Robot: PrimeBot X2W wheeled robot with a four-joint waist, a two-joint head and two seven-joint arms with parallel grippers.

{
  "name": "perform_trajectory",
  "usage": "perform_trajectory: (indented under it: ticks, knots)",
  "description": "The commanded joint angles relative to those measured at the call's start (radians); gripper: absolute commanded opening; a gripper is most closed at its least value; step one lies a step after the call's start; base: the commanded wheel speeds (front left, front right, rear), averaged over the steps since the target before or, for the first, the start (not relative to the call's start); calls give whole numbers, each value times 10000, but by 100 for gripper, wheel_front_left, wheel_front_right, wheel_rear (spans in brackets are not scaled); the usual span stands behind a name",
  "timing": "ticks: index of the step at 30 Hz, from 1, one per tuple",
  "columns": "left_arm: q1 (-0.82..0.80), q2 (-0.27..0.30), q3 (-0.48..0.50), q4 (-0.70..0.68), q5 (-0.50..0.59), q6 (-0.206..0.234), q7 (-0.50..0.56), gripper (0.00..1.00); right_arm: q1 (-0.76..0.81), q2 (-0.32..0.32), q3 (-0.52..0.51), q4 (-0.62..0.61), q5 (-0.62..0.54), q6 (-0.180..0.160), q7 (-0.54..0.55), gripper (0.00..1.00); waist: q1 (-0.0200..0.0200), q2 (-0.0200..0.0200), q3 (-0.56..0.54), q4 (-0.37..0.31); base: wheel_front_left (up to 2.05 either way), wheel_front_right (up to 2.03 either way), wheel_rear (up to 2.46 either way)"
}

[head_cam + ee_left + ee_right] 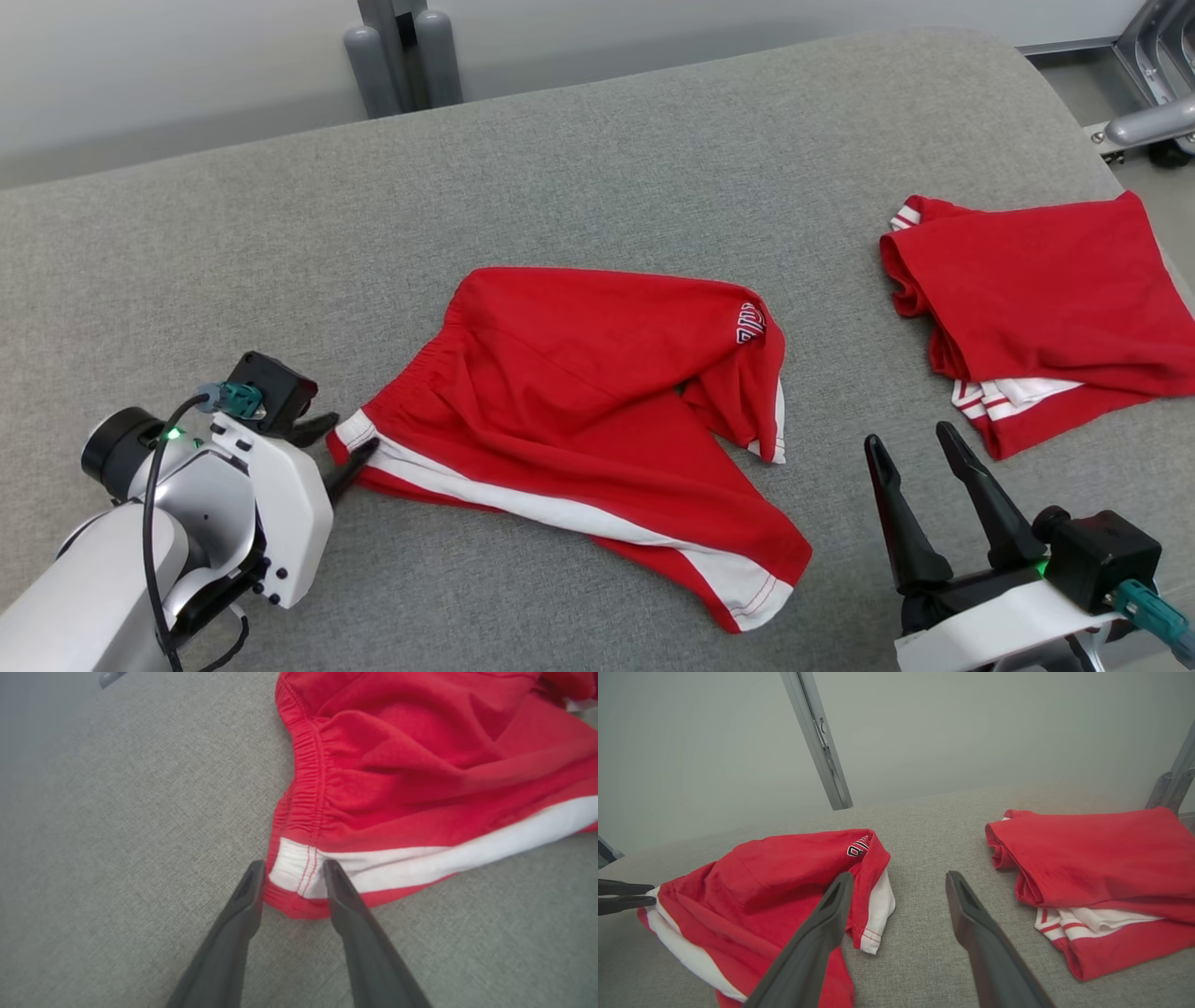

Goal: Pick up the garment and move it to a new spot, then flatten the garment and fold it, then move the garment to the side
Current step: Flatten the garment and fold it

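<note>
I will next grab the garment with my left gripper by its waistband corner (355,432), where the white stripe's end folds up, to pick it up. The garment's red cloth (560,386) lies slack.
The garment (579,392) is a pair of red shorts with a white side stripe. It lies crumpled in the middle of the grey padded table (597,159). My left gripper (350,437) is at its left waistband corner. In the left wrist view the two fingers of this gripper (293,868) stand apart on either side of the white stripe's end on the garment (420,765), low on the table. My right gripper (910,437) hangs open and empty to the right of the garment. In the right wrist view this gripper (900,876) sits just beside the garment's (784,872) hem.
A second red garment (1046,299), folded, with white and red trim, lies at the table's right edge; it is also in the right wrist view (1101,868). Grey posts (401,56) stand behind the table's far edge, and a metal frame (1158,93) is at the far right.
</note>
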Motion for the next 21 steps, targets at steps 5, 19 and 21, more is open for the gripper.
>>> perform_trajectory:
  ticks: [5,19,21]
  knots:
    - [-308,198,-328,46,-288,-77,-21,0,-146,-31,54,110,93,19,-106,100,0,-1,56,36,0,0,0]
    - [-703,578,-853,-204,-611,-67,-285,0,1360,-362,835,295,845,19,1009,100,0,-1,232,158,0,0,0]
    - [-758,604,-860,-259,-609,-68,-318,0,1623,-423,1006,333,1049,13,1093,100,0,-1,283,163,0,0,0]
